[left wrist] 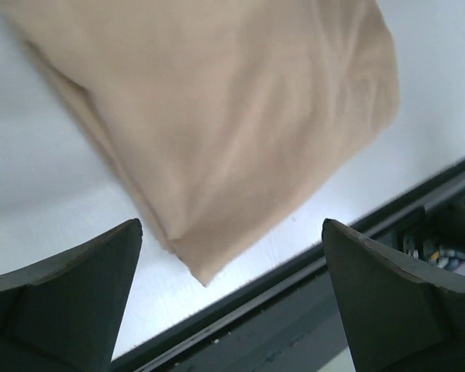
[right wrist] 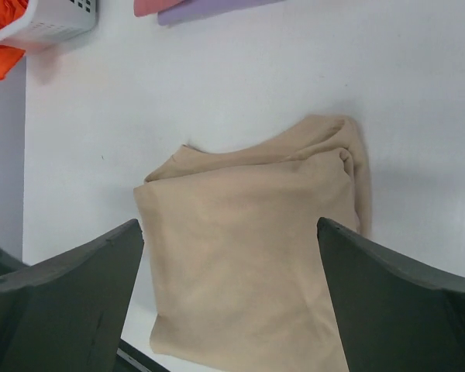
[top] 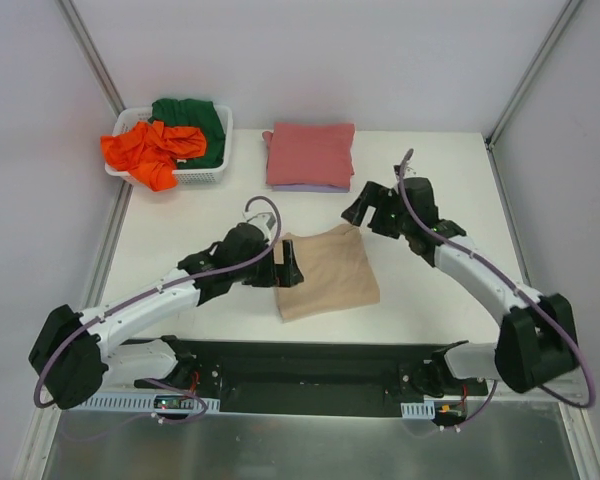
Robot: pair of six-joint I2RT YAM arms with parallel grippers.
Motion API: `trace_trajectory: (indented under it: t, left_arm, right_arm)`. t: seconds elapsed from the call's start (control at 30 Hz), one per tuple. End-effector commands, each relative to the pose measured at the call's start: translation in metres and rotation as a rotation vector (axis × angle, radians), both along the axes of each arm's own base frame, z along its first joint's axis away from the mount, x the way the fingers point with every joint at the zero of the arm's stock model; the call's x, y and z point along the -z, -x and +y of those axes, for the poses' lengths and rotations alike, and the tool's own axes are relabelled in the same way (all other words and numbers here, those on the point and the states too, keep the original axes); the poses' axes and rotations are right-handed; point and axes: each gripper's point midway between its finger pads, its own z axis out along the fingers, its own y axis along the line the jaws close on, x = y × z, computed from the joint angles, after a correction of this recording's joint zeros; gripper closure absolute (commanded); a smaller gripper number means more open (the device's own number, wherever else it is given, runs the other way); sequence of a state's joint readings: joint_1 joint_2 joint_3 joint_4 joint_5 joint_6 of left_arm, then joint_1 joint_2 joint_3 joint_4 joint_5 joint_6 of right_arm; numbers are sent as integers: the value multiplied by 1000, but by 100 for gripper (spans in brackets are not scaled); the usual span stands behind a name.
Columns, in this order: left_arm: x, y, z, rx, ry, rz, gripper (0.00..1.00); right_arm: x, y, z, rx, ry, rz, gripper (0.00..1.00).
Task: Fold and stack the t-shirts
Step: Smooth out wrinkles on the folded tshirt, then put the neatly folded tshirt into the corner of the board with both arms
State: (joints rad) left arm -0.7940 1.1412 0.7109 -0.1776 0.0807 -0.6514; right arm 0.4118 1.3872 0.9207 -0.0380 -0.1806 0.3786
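Observation:
The left gripper grabs the tan-beige t-shirt's side edge (top: 279, 291) next, layers together, opposite my right gripper. This stacks the shirt still folded on the pinkish-red t-shirt (top: 310, 152).
A folded tan-beige t-shirt (top: 325, 272) lies flat at the table's middle, near the front. My left gripper (top: 286, 264) hovers open at its left edge, and the shirt's near corner (left wrist: 232, 116) shows between the spread fingers (left wrist: 77, 294). My right gripper (top: 366, 212) is open above the shirt's far right corner, looking down on the cloth (right wrist: 248, 263) and touching nothing. A folded pinkish-red t-shirt (top: 310, 152) rests on a pale lavender one (top: 310, 187) at the back. The orange (top: 150, 150) and dark green (top: 195, 120) t-shirts lie crumpled in the basket.
The white slotted basket (top: 208, 176) stands at the back left corner, with the orange cloth hanging over its front rim. The black base rail (top: 310, 365) runs along the near edge, just in front of the tan shirt. Metal frame posts (top: 100, 60) rise at both back corners.

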Motion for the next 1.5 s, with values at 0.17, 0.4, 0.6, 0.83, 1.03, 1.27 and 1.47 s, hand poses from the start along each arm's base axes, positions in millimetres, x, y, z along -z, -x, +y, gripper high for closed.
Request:
trace_trajectory:
  t: [0.17, 0.4, 0.6, 0.83, 1.03, 1.27, 1.47]
  left_arm:
    - [32, -33, 39, -265, -53, 155, 5]
    - [66, -40, 41, -304, -139, 221, 18]
    - [89, -38, 38, -292, -173, 287, 37]
    - [107, -34, 34, -284, -192, 357, 64]
    - [116, -32, 36, -291, -217, 380, 88]
    - [111, -46, 39, -289, -255, 323, 100]
    - [74, -72, 33, -278, -229, 190, 100]
  right_arm:
    - [50, 63, -51, 23, 175, 87, 4]
    - [81, 68, -45, -32, 208, 208, 3]
    - [102, 65, -39, -55, 232, 270, 3]
    - [123, 74, -32, -90, 273, 332, 23]
    - [143, 89, -24, -121, 303, 396, 42]
    - [142, 96, -16, -163, 331, 395, 76]
    - [109, 77, -7, -178, 314, 240, 100]
